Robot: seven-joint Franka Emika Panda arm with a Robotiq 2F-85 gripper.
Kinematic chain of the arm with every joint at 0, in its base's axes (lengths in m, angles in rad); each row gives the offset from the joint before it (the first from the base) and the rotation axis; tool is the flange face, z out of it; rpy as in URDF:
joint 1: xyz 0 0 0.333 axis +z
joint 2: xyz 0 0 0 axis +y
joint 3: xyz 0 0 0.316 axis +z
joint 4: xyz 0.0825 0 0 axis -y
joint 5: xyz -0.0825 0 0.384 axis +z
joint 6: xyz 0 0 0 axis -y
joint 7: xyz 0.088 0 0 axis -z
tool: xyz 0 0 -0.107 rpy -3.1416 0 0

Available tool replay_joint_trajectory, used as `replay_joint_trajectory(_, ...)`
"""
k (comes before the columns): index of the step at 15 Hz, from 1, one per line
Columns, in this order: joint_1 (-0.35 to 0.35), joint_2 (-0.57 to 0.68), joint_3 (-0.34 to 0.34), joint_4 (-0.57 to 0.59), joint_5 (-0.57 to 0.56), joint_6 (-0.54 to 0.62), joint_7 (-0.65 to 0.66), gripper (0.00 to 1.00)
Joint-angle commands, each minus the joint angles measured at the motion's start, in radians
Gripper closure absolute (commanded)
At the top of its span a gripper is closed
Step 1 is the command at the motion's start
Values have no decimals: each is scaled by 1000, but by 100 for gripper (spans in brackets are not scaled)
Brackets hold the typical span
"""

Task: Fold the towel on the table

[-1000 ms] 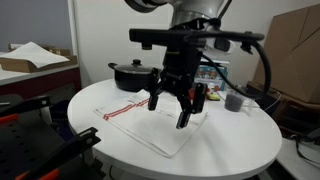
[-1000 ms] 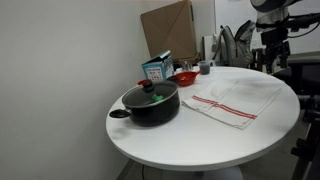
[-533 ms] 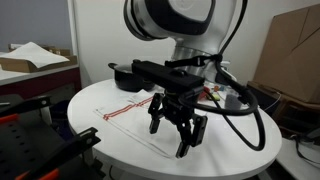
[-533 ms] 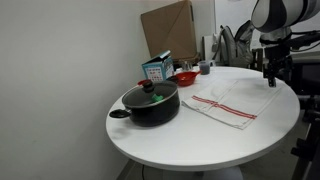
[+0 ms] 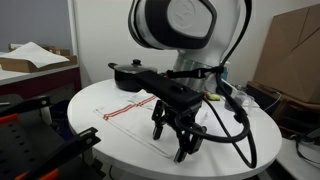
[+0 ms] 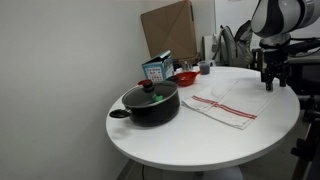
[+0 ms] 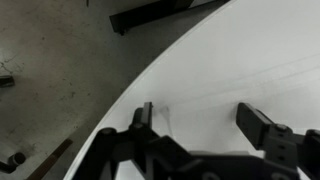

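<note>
My gripper should close on the towel now, because its fingers reach down to the tabletop on both sides of the towel's near corner (image 7: 174, 112).
The white towel (image 5: 130, 116) with narrow red stripes lies flat on the round white table (image 5: 250, 135). It also shows in an exterior view (image 6: 235, 100) on the table (image 6: 200, 140). My gripper (image 5: 181, 143) is open and empty, low over the towel's near corner by the table edge. It also shows in an exterior view (image 6: 268, 80). In the wrist view the gripper (image 7: 200, 120) has its two fingers spread wide over white cloth (image 7: 225, 105). A faint towel corner lies by the left finger (image 7: 145, 115). The arm hides part of the towel.
A black pot (image 6: 150, 102) with a lid stands on the table beside the towel, also seen in an exterior view (image 5: 128, 72). A blue box (image 6: 155, 68), a red bowl (image 6: 183, 77) and a grey cup (image 6: 204, 67) stand further back. A cardboard box (image 6: 170, 30) stands behind the table. The grey floor (image 7: 60, 60) lies beyond the table edge.
The gripper has come down and moved toward the towel's corner at the table edge. It is starting to close. The towel and pot have not moved.
</note>
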Motion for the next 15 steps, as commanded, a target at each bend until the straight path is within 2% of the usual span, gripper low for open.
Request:
replay_joint_trajectory(1, -51, 46, 45, 22, 31, 39, -42, 43)
replay_joint_trajectory(4, -70, 49, 55, 24, 27, 44, -44, 69)
replay_joint_trajectory(7, -67, 37, 56, 13, 20, 38, -39, 90)
replay_joint_trajectory(10, -47, 19, 61, -2, 10, 12, -35, 96)
replay_joint_trajectory(15, 1, -33, 101, -77, -9, 2, -54, 91)
